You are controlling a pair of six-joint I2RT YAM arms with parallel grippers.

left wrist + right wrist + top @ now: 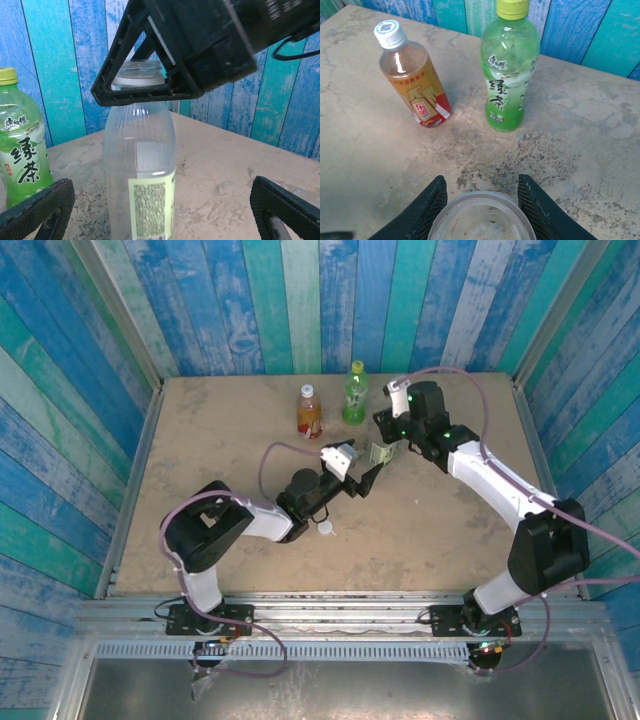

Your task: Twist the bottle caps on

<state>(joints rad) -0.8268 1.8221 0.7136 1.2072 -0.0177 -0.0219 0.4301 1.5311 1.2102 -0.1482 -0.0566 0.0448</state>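
Note:
My left gripper is to grab the clear bottle by its body below the neck (382,452) (141,175) next, so the bottle's opening stays free to screw on the cap.
The clear bottle (380,452) with a green label stands upright mid-table, its mouth uncapped (481,220). My right gripper (481,183) is shut on the clear bottle's neck, and its black fingers (150,92) clamp just below the rim. My left gripper (160,215) is open, and the clear bottle (140,165) stands just ahead between its wide-spread pads. A loose white cap (326,528) lies on the table beside my left forearm. The green bottle (507,75) wears a yellow-green cap. The amber bottle (415,80) with a red label wears a white cap.
The green bottle (355,392) and amber bottle (309,410) stand side by side at the back of the table (200,460). Blue and teal plank walls close in the back and both sides.

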